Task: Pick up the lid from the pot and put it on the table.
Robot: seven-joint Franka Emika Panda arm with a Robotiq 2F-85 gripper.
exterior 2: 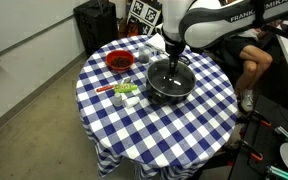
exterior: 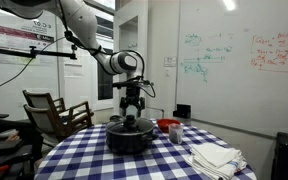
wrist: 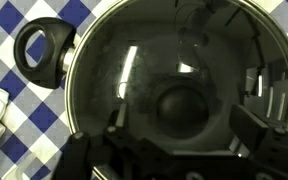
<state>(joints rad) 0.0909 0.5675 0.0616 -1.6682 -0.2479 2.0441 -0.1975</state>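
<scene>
My gripper's fingers reach down to the lid and have the knob (exterior: 130, 121) (wrist: 182, 110) between them, so my gripper closes on the knob now.
The black pot (exterior: 130, 140) stands near the middle of the checked table (exterior: 89, 160) and shows in both exterior views (exterior 2: 170, 88). The glass lid (wrist: 134, 70) sits on the pot, its dark knob (wrist: 181, 106) in the middle. My gripper (exterior: 132, 112) hangs straight down over the lid (exterior 2: 173, 66). In the wrist view the gripper (wrist: 184, 118) is open, one finger on each side of the knob, with a gap on both sides. One looped pot handle (wrist: 41, 50) sticks out over the cloth.
A small red bowl (exterior 2: 119, 62) stands on the table beside the pot. Folded white cloths (exterior: 216, 157) lie near the table edge. A green-and-white item (exterior 2: 124, 90) lies by the pot. A wooden chair (exterior: 54, 112) stands beside the table (exterior 2: 154, 135).
</scene>
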